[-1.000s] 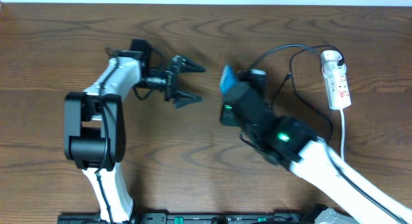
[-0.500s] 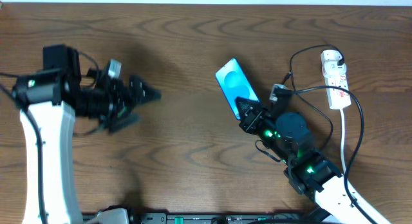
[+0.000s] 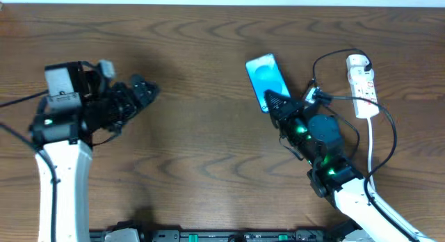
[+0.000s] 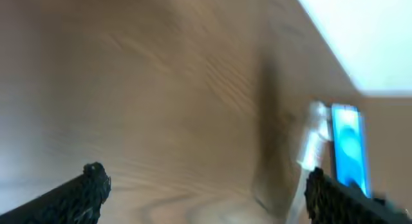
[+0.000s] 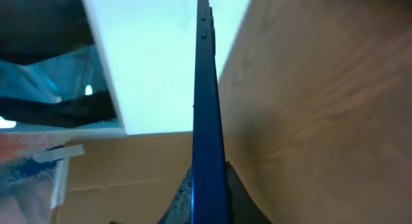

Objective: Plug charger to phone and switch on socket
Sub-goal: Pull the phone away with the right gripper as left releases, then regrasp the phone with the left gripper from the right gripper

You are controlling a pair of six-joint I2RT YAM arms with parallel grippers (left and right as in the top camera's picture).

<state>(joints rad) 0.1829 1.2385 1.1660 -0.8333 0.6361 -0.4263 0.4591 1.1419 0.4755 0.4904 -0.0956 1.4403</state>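
My left gripper reaches the phone next and takes hold of its long side edge (image 3: 255, 85) (image 4: 337, 147), which leaves the phone's short end free for the charger.
The phone (image 3: 265, 81), its blue-cyan screen up, is held above the table's right half. My right gripper (image 3: 278, 103) is shut on its lower end. In the right wrist view the phone (image 5: 205, 108) shows edge-on between the fingers. In the left wrist view it (image 4: 347, 141) is far right, blurred. The thin black charger cable (image 3: 332, 61) loops on the right near the white socket strip (image 3: 363, 85). Its black plug tip (image 3: 311, 83) lies just right of the phone. My left gripper (image 3: 142, 92) is open and empty at the far left, well away from the phone.
The socket's thick white cord (image 3: 370, 141) runs down toward the front edge on the right. A pale wall (image 5: 154, 56) stands beyond the table's far edge. Bare wooden table (image 3: 201, 138) lies between the two arms.
The left arm drew back to the far left, its gripper still open. The right gripper turned and carried the phone slightly right and toward the back.
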